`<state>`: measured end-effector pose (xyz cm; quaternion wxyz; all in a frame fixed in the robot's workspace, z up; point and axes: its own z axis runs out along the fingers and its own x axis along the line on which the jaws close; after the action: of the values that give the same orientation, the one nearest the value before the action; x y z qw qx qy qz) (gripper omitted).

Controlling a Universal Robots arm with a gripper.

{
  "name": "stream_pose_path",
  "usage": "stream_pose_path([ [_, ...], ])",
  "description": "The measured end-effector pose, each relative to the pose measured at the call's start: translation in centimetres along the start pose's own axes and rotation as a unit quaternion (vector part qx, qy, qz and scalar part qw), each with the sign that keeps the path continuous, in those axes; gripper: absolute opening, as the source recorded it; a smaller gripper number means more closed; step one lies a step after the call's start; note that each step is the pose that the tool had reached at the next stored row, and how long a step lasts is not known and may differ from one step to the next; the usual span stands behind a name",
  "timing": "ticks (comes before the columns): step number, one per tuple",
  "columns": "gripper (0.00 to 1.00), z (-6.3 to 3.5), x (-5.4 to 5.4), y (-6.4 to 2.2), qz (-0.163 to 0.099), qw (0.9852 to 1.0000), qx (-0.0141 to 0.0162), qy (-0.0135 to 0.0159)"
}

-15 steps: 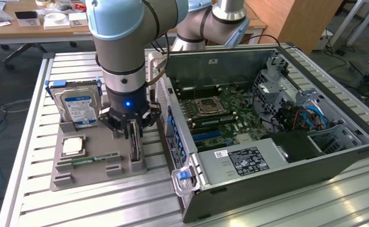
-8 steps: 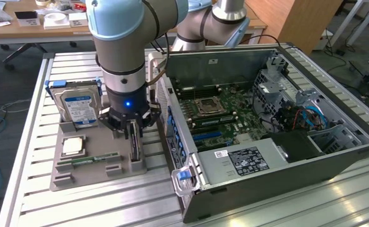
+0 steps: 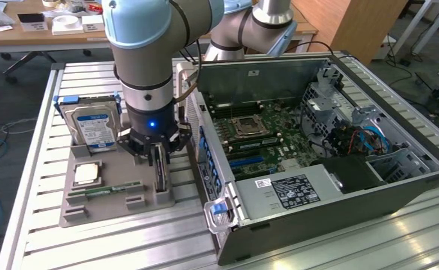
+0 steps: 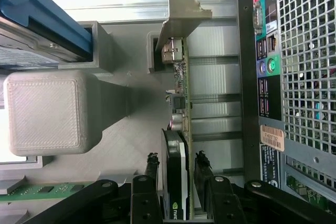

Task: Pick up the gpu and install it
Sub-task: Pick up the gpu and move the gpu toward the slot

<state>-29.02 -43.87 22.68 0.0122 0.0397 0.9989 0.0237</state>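
Note:
My gripper grabs the GPU across its flat black cooler and the board behind it next, since the silvery end bracket flares out wide.
The gpu stands on edge in a slot of the grey holder tray, just beside the open computer case. In the wrist view the gpu shows its black cooler and green board edge, with the silvery end bracket at its far end. My gripper is lowered over the card, jaws open. In the wrist view the gripper has one black finger on each side of the card, with thin gaps showing. The card rests in its slot.
A silver hard drive stands at the tray's back, with a CPU and a green RAM stick nearer the front. The motherboard lies exposed in the case. The case's rear panel is close beside the card.

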Motion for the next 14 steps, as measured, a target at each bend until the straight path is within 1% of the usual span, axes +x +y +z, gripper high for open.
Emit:
stream_pose_path([
  [6,0.42,0.0,0.0,-0.01,0.0,1.0,0.0,0.0],
  [7,0.4,0.0,0.0,0.0,0.0,1.0,0.0,0.0],
  [9,0.4,0.0,0.0,0.0,0.0,1.0,0.0,0.0],
  [10,0.33,0.0,0.0,0.0,0.0,1.0,0.0,0.0],
  [14,0.33,0.0,0.0,0.0,0.0,1.0,0.0,0.0],
])
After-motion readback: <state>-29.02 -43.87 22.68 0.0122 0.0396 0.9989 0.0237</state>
